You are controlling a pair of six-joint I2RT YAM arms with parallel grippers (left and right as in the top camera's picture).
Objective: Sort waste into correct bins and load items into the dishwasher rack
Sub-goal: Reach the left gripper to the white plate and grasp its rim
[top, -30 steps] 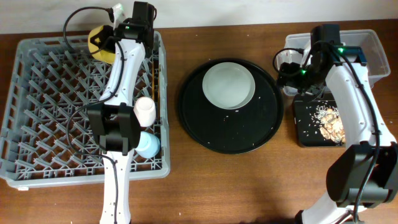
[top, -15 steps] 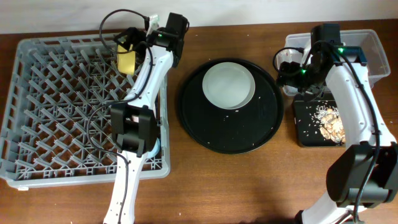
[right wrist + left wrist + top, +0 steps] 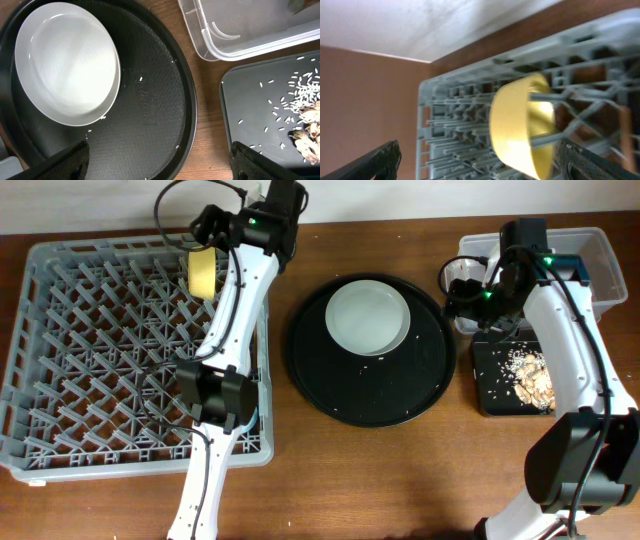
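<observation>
My left gripper is to pinch the white plate by its rim (image 3: 330, 329) next, so the opposite edge stays free to slot into the dishwasher rack (image 3: 100, 370).
The small yellow bowl (image 3: 203, 272) (image 3: 520, 125) stands on its edge between pegs at the back of the grey dishwasher rack (image 3: 100, 370) (image 3: 450, 110). My left gripper (image 3: 214, 228) (image 3: 485, 167) hangs just behind it, open, its fingers apart from the bowl. The white plate (image 3: 367, 315) (image 3: 67, 62) lies on the round black tray (image 3: 370, 395) (image 3: 150, 105). My right gripper (image 3: 463, 288) (image 3: 160, 167) is open and holds nothing, hovering above that tray's right rim. The clear tub (image 3: 602, 252) (image 3: 240, 30) and the shallow black tray (image 3: 497, 395) (image 3: 250, 115) with beige leftovers (image 3: 530, 375) (image 3: 305, 135) sit at right.
The left arm lies stretched along the rack's right side and hides what sits there. Rice grains are scattered on the round tray and on the shallow black tray. Bare wood shows between the round tray and the bins.
The left gripper carried the yellow bowl rightward along the rack's back edge, opened and let it go on its edge. The right arm has stayed still.
</observation>
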